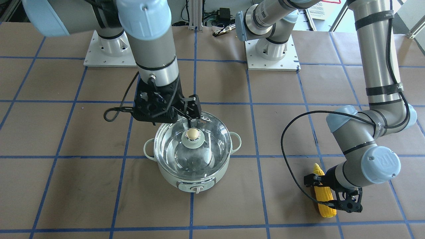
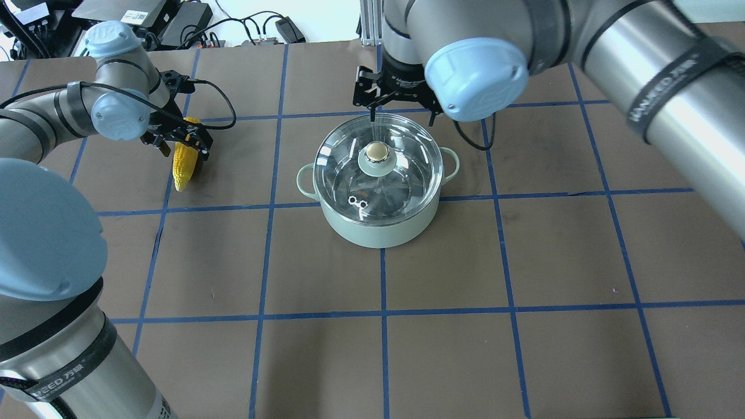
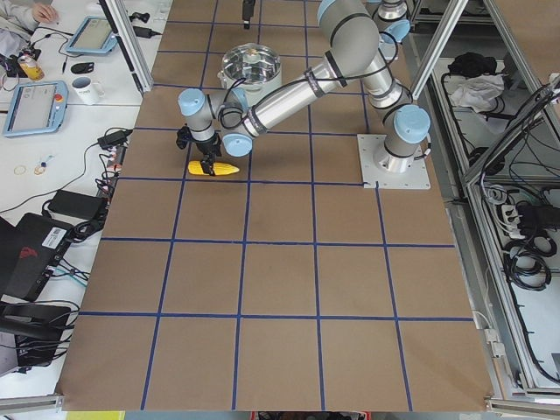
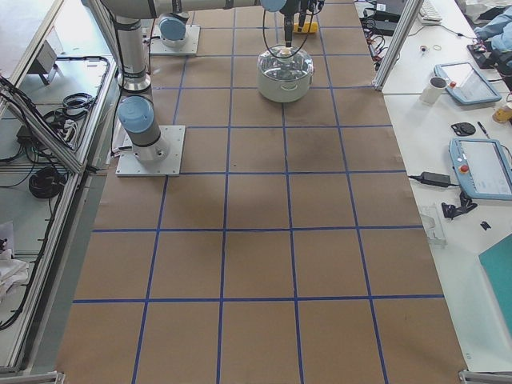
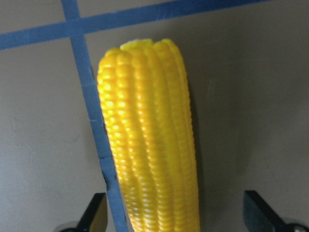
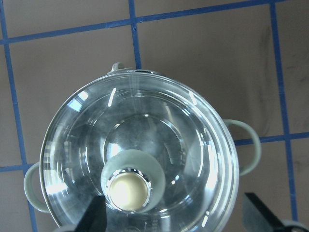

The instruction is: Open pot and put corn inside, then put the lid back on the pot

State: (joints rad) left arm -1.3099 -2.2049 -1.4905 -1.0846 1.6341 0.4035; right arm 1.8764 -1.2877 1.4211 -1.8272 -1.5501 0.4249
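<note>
The long corn lies flat, so my left gripper should next grab it across its middle (image 1: 323,191), keeping both ends balanced.
The mint-green pot (image 1: 196,179) stands mid-table with the glass lid (image 1: 206,149) on it and the beige knob (image 1: 192,133) at the lid's centre. My right gripper (image 2: 401,116) is open and hovers over the far part of the lid. In the right wrist view the knob (image 6: 128,191) sits between the fingertips (image 6: 94,212), closer to the left one. The yellow corn (image 1: 323,199) lies flat on the table. My left gripper (image 5: 176,212) is open and straddles the corn (image 5: 149,145), a finger on each side. It does not grip it.
The table is brown paper with a blue tape grid. The two arm base plates (image 1: 106,53) (image 1: 272,56) sit at the robot's side. Cables and power bricks (image 2: 174,29) lie along that edge. A side desk with tablets and a mug (image 4: 438,84) lies beyond the table's edge.
</note>
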